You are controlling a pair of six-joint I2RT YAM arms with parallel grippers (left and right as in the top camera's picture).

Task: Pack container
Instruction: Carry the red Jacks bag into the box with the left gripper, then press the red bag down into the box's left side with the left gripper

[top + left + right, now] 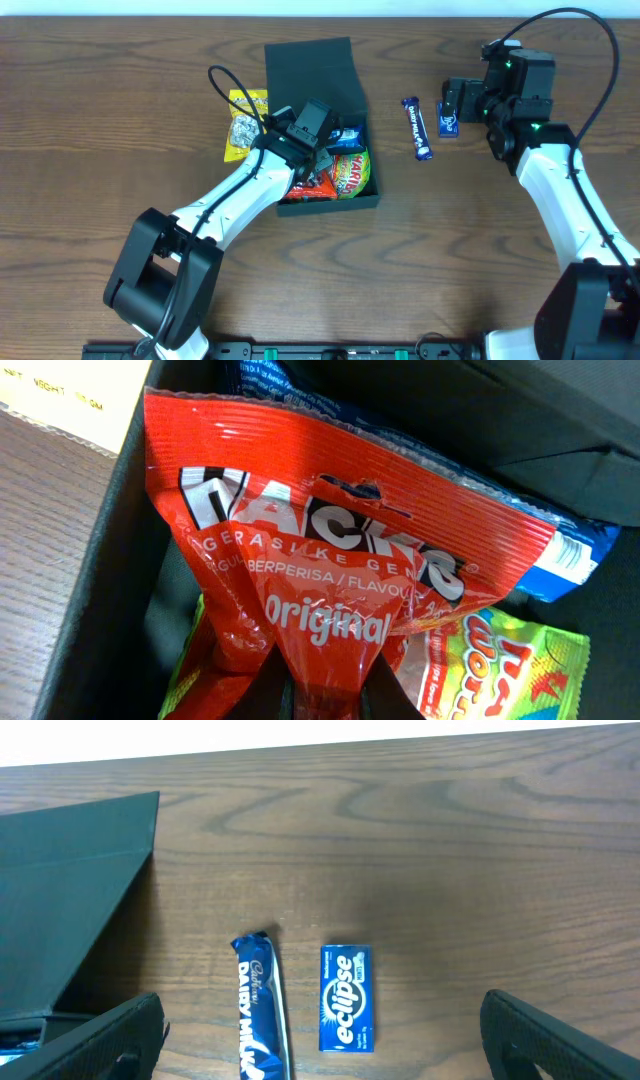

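Note:
The red packet [314, 188] overlaps the gummy worms packet inside the container. My left gripper needs to open now, and the red packet would then rest there.
The dark teal container [312, 75] stands at table centre with its flap lid open at the back. My left gripper [312, 150] is down inside it, shut on a red Hacks sweets packet [330, 560]; the fingers [330, 698] pinch the packet's middle. A gummy worms packet [500, 660] and a blue packet [570, 560] lie in the box beside it. My right gripper [455, 105] is open and empty, hovering over a blue Eclipse pack [345, 998] next to a Dairy Milk bar [260, 1010]; its fingers [322, 1062] spread wide on either side.
A yellow snack packet [245, 125] lies on the table just left of the container. The Dairy Milk bar [417, 128] and Eclipse pack [447, 122] lie right of the box. The container's lid [70, 900] shows at the left of the right wrist view.

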